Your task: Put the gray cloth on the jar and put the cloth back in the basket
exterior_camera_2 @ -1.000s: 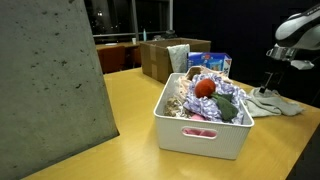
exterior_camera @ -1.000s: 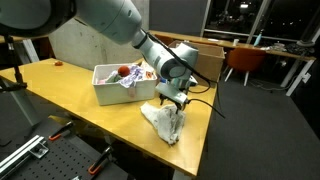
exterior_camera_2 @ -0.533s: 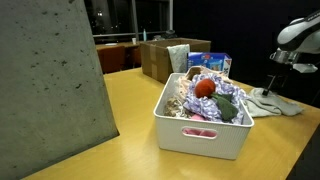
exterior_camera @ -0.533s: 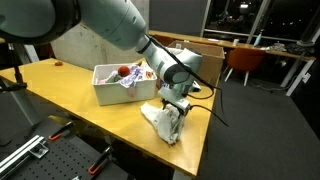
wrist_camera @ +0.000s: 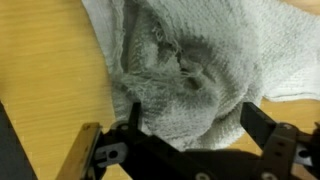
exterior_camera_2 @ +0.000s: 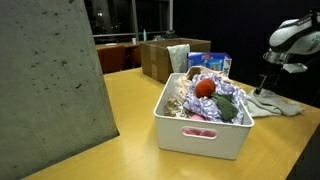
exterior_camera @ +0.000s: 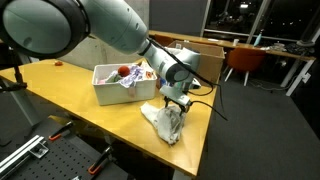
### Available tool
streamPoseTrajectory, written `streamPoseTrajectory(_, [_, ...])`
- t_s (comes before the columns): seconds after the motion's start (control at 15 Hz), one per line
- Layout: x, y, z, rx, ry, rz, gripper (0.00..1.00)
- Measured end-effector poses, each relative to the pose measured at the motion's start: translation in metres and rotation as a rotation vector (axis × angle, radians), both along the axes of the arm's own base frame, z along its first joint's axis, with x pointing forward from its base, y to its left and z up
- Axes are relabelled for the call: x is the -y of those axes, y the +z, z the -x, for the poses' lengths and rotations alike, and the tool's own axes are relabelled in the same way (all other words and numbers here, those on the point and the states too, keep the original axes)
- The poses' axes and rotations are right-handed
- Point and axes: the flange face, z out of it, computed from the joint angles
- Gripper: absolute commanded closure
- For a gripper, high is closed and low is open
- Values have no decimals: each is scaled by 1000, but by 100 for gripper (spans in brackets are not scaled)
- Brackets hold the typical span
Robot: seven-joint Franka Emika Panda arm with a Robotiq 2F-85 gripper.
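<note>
My gripper's open fingers are still above the gray cloth [exterior_camera: 165, 122] [wrist_camera: 188, 104]. My gripper should go down to the cloth first and then close on it.
The gray cloth [exterior_camera: 165, 122] lies in a heap on the wooden table near its edge, also seen in an exterior view [exterior_camera_2: 281, 103]. It fills the wrist view [wrist_camera: 190, 60] as a rounded mound. No jar shows; whether one is under the cloth cannot be told. My gripper [exterior_camera: 176, 101] hangs just above the cloth, open, its fingers [wrist_camera: 195, 118] spread to either side of the mound. It also shows in an exterior view [exterior_camera_2: 265, 87]. The white basket [exterior_camera: 108, 92] stands beside the cloth, holding crumpled cloths and a red object.
The basket [exterior_camera_2: 200, 136] has a handle slot in its front wall. A cardboard box [exterior_camera_2: 160, 58] and a blue box [exterior_camera_2: 215, 62] stand behind it. A gray panel [exterior_camera_2: 45, 90] stands close to the camera. The table edge [exterior_camera: 205, 140] is next to the cloth.
My gripper has shifted slightly over the cloth. The cloth and the basket have not moved.
</note>
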Motion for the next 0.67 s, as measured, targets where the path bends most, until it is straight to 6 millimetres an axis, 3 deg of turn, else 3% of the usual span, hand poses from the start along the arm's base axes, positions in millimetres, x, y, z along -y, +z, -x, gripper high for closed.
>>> streamPoseTrajectory(0.4, [-11,-36,-7,-32,-11,-12,0])
streamPoseTrajectory(0.67, [-3,-43,-2,-42,-32,-15,0])
